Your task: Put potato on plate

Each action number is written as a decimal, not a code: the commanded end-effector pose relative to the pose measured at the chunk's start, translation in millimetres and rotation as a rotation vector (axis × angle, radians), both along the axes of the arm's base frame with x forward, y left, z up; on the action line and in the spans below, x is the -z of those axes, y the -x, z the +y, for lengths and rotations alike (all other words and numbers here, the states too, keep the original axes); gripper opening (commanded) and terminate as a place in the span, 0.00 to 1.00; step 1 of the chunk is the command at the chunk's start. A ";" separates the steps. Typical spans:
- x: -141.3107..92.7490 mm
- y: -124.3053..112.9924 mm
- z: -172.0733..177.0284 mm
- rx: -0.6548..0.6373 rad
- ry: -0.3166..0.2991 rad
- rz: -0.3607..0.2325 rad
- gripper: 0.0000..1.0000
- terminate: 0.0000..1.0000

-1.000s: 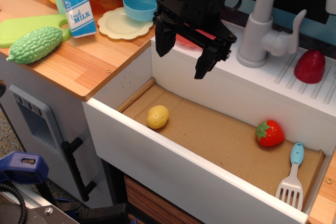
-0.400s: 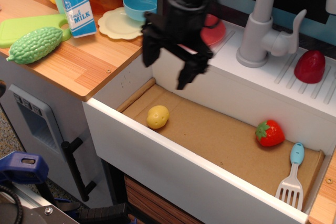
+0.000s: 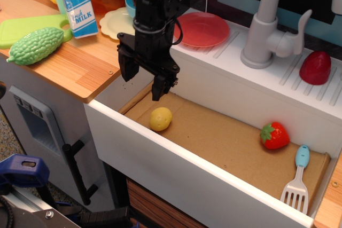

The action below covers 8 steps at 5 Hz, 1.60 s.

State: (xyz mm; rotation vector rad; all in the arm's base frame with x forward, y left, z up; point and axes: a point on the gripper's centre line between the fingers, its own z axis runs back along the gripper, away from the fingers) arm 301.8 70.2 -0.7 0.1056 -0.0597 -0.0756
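The robot's gripper should set the small yellow potato on the red-pink plate (image 3: 201,29), so it should next grab the potato by its rounded body (image 3: 161,119).
The yellow potato (image 3: 160,119) lies at the left end of the brown sink floor (image 3: 224,137). The red-pink plate (image 3: 201,29) sits on the white ledge behind the sink, left of the tap. My black gripper (image 3: 142,83) is open and empty. It hangs above the sink's left end, a little above and left of the potato, not touching it. The arm hides most of the blue bowl behind it.
A red strawberry (image 3: 274,135) and a blue-handled white spatula (image 3: 296,180) lie at the sink's right end. A grey tap (image 3: 264,25) stands behind. A green gourd (image 3: 35,45), milk carton (image 3: 79,5) and pale yellow plate (image 3: 118,23) sit on the wooden counter.
My gripper has moved left and down, from over the plate and back ledge to just above the sink's left end near the potato. The plate is now uncovered. Nothing else moved.
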 end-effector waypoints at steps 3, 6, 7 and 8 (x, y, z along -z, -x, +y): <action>44.8 -38.5 4.7 -0.033 0.055 -0.127 1.00 0.00; 63.2 -25.7 -3.9 -0.075 0.111 -0.133 1.00 0.00; 65.7 -20.4 -5.0 -0.088 0.110 -0.137 1.00 0.00; 74.4 -20.7 -8.5 -0.120 0.115 -0.159 0.00 0.00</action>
